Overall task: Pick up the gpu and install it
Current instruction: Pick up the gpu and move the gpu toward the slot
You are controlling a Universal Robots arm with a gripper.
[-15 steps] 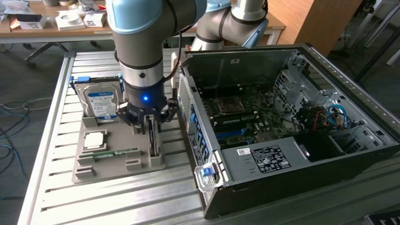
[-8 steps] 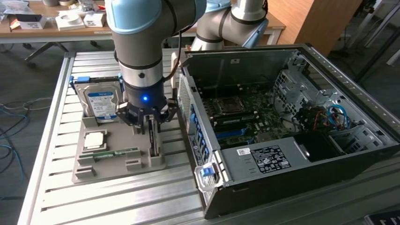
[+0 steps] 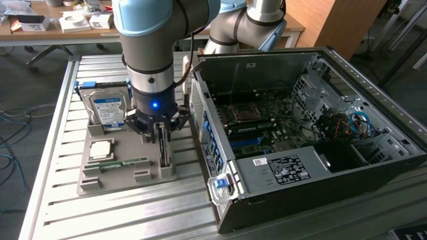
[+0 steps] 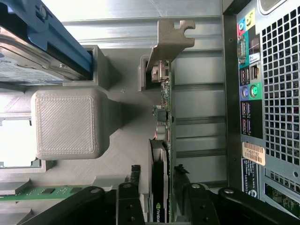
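The gripper grabs the GPU's NVIDIA-marked end next, so that the GPU's silvery bracket stays free to fit into the computer case.
The gpu stands on edge in a slot of the grey holder on the table, just beside the open computer case. In the wrist view the gpu is a thin dark card with a silvery end bracket at its far end. My gripper hangs straight over the card. Its black fingers reach down on either side of the card's near end. The gripper is open, with small gaps between fingers and card.
The holder also carries a silver hard drive with a blue label, a processor chip and a green memory stick. The case's motherboard lies exposed. The case's rear port panel is close beside the card.
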